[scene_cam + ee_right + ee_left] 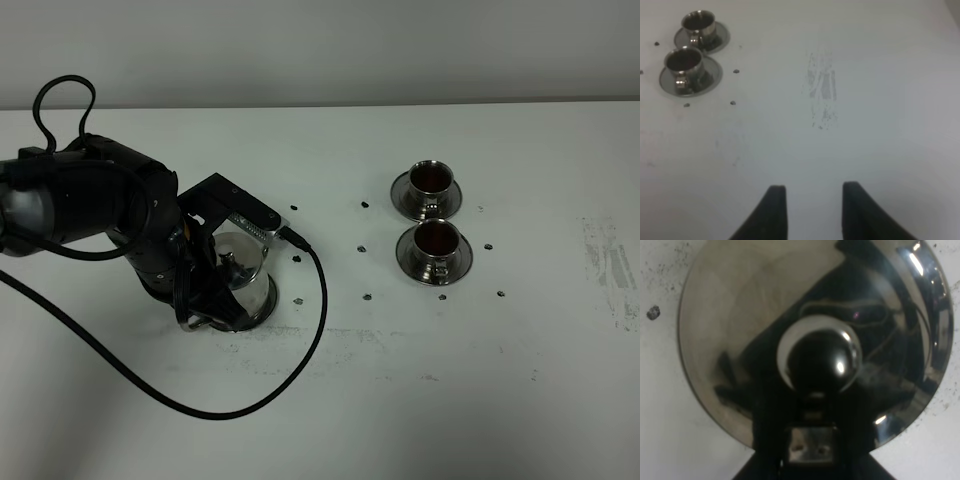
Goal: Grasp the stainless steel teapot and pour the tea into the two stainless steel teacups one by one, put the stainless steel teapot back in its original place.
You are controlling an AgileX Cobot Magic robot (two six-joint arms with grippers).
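The stainless steel teapot's base is flat on the white table in the high view. The teapot would stay standing, so I will open my left gripper now.
The stainless steel teapot (240,272) stands upright at the left on the white table (266,303), under my left arm. The left wrist view looks straight down on its domed lid (740,315) and knob (820,357). My left gripper (205,305) (810,452) is closed on the teapot's handle at the pot's near side. The two stainless steel teacups (432,178) (436,238) sit on small saucers at the right, both holding dark tea; they also show in the right wrist view (698,22) (684,60). My right gripper (814,200) is open, empty, over bare table.
A black cable (312,340) loops from the left arm across the table in front of the teapot. Small dark marks (365,296) dot the white table around the cups. A scuffed grey patch (610,265) (821,90) lies at the right.
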